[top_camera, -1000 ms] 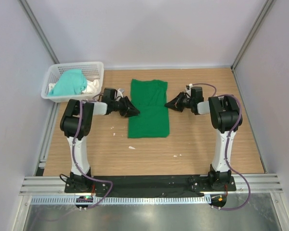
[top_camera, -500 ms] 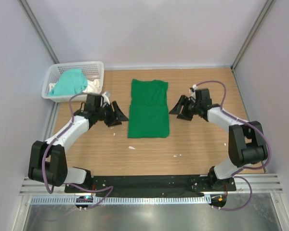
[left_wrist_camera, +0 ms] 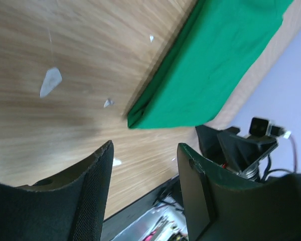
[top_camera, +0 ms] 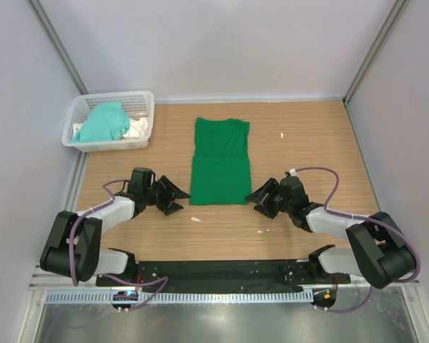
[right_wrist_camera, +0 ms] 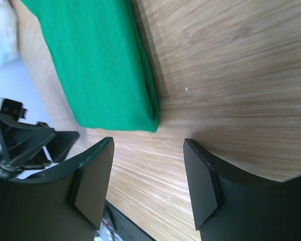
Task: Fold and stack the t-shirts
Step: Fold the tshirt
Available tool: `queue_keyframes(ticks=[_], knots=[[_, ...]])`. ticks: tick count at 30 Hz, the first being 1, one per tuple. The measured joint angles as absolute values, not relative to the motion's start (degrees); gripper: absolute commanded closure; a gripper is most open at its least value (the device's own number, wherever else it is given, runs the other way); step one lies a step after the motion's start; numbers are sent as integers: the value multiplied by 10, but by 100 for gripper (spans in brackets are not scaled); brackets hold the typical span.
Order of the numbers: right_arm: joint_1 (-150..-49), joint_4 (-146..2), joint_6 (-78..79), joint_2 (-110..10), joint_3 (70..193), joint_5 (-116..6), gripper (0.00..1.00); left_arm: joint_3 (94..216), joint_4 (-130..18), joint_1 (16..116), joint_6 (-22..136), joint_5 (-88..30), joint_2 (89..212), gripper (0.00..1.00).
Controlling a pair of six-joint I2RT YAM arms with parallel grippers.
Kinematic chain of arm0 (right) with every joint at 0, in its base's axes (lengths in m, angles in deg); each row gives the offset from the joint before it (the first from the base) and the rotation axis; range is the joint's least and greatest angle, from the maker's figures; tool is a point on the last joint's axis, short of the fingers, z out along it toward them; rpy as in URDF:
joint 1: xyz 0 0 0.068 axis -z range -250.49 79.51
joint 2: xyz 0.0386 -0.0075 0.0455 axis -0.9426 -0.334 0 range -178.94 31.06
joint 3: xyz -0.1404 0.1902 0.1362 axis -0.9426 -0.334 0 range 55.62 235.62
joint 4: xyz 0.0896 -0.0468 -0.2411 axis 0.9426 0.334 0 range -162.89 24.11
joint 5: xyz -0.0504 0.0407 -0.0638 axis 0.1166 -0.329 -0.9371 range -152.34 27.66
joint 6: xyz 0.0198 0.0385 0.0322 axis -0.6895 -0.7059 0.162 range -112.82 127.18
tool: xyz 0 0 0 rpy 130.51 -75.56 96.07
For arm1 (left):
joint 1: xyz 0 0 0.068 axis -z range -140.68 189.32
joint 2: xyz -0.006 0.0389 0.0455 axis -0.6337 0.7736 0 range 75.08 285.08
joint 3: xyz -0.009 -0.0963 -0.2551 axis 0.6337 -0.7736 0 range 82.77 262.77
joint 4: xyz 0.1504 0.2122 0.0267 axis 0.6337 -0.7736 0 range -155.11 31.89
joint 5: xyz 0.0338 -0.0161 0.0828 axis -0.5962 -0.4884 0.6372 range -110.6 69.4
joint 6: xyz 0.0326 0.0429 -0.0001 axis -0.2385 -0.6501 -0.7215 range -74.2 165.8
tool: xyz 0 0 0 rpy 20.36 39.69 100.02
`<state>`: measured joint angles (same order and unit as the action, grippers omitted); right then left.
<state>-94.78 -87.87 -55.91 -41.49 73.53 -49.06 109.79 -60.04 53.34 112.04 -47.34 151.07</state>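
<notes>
The right gripper grabs the deep green t-shirt's near corner beside it next. The t-shirt's other corner stays for my left gripper, for an even fold.
The deep green t-shirt (top_camera: 220, 163) lies flat mid-table, folded into a broad, rough rectangle. Its near corner also shows in the left wrist view (left_wrist_camera: 210, 70) and the right wrist view (right_wrist_camera: 100, 65). My left gripper (top_camera: 174, 197) sits low on the wood just left of the shirt's near left corner, open and empty (left_wrist_camera: 145, 150). Open and empty too (right_wrist_camera: 148, 145), my right gripper (top_camera: 257, 202) sits just right of the near right corner. Neither touches the fabric. The paler mint-teal t-shirt (top_camera: 101, 123) lies crumpled in the basket.
The white lattice basket (top_camera: 144, 100) stands at the back left, also holding a white cloth (top_camera: 136, 128). Small white scraps lie on the wood (top_camera: 195, 219), (top_camera: 261, 231), (top_camera: 282, 134). Grey walls close the table in on three sides.
Both grippers have left the shirt's sides and swung back towards the near edge, dropping low beside its near corners. Both jaws have opened. The green shirt has not moved.
</notes>
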Motion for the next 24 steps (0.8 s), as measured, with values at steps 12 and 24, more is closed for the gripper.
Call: queue_keyframes(ticks=[12, 24], knots=[[-957, -925, -606, -436, 733, -528, 37, 1083, -512, 557, 1248, -440, 1577, 49], [-983, -908, -621, -455, 757, -568, 41, 1081, -494, 573, 1292, -423, 1593, 60]])
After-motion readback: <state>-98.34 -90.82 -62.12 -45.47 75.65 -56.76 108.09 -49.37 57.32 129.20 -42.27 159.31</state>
